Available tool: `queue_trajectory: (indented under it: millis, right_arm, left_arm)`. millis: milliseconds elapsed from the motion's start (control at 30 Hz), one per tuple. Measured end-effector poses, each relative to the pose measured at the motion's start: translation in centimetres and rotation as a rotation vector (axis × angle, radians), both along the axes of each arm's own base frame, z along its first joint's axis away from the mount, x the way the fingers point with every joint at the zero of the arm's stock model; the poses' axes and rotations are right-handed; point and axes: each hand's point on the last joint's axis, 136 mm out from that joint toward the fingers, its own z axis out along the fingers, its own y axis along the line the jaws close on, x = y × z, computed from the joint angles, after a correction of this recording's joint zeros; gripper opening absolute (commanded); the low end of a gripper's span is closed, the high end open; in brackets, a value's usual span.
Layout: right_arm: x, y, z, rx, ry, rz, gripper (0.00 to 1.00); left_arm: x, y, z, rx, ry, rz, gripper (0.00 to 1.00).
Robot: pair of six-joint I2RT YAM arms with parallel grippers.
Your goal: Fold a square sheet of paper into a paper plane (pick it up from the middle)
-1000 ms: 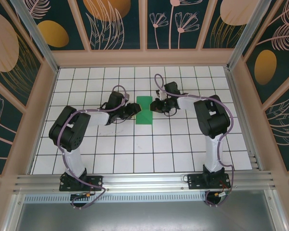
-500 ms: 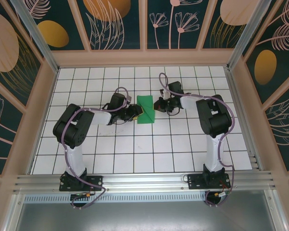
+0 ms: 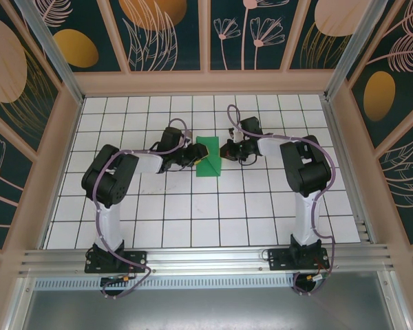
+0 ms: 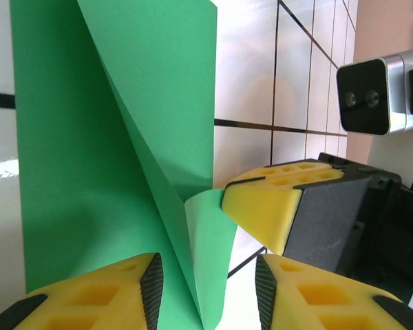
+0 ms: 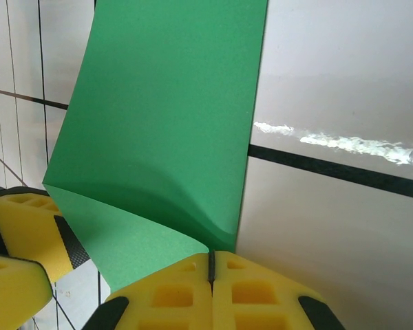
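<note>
My left gripper will next grab the paper's raised flap edge (image 3: 206, 159) (image 4: 210, 300) along the crease to pick the paper up from the middle. That leaves the paper's sides free.
The rectangular sheet of paper (image 3: 208, 158) is bright green and lies mid-table on the white grid. One corner flap is lifted and curls over along a diagonal crease (image 4: 151, 179). My right gripper (image 3: 224, 150) is at the sheet's right edge, its yellow fingers pressed together on the tip of that flap (image 5: 210, 265). The green surface (image 5: 165, 124) stretches away from them. My left gripper (image 3: 191, 157) is at the sheet's left edge. It is open, with its ribbed pads on either side of the flap's raised edge (image 4: 206, 289). The right gripper's fingertip (image 4: 261, 206) shows just beyond.
The white gridded table (image 3: 193, 213) runs to tan walls on three sides and an aluminium rail (image 3: 206, 258) at the near edge. The right wrist's camera housing (image 4: 372, 96) hangs close above the sheet. Both arms' elbows flank the paper.
The left gripper has slid a little farther up the sheet's left edge and widened slightly. The right gripper has pressed fully shut, and the paper's corner now stands lifted along a diagonal.
</note>
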Motion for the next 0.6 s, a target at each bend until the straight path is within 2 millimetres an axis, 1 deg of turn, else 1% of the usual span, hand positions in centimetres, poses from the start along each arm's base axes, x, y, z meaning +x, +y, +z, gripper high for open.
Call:
queue_trajectory:
  millis: [133, 267, 300, 433, 467, 533, 600]
  right_arm:
    - [0.0, 0.0, 0.0, 0.000, 0.000, 0.000, 0.06]
    - [0.0, 0.0, 0.0, 0.000, 0.000, 0.000, 0.09]
    - [0.0, 0.0, 0.0, 0.001, 0.001, 0.000, 0.12]
    - [-0.3, 0.0, 0.4, 0.014, 0.007, -0.006, 0.32]
    - [-0.3, -0.1, 0.6, 0.015, 0.006, -0.011, 0.37]
    - [-0.4, -0.3, 1.6, 0.018, -0.007, -0.026, 0.46]
    - [-0.1, -0.8, 3.0, 0.024, -0.035, -0.052, 0.53]
  left_arm:
    - [0.6, -0.3, 0.0, 0.002, -0.006, -0.003, 0.42]
    - [0.7, -0.3, -0.4, 0.013, -0.005, -0.009, 0.37]
    - [0.7, -0.3, -0.5, 0.017, -0.004, -0.012, 0.34]
    - [0.8, -0.3, -0.9, 0.035, -0.005, -0.019, 0.24]
    - [0.8, -0.3, -0.9, 0.040, -0.006, -0.020, 0.22]
    - [0.9, -0.2, -1.1, 0.049, -0.010, -0.020, 0.18]
    - [1.0, -0.1, -1.1, 0.061, -0.017, -0.020, 0.14]
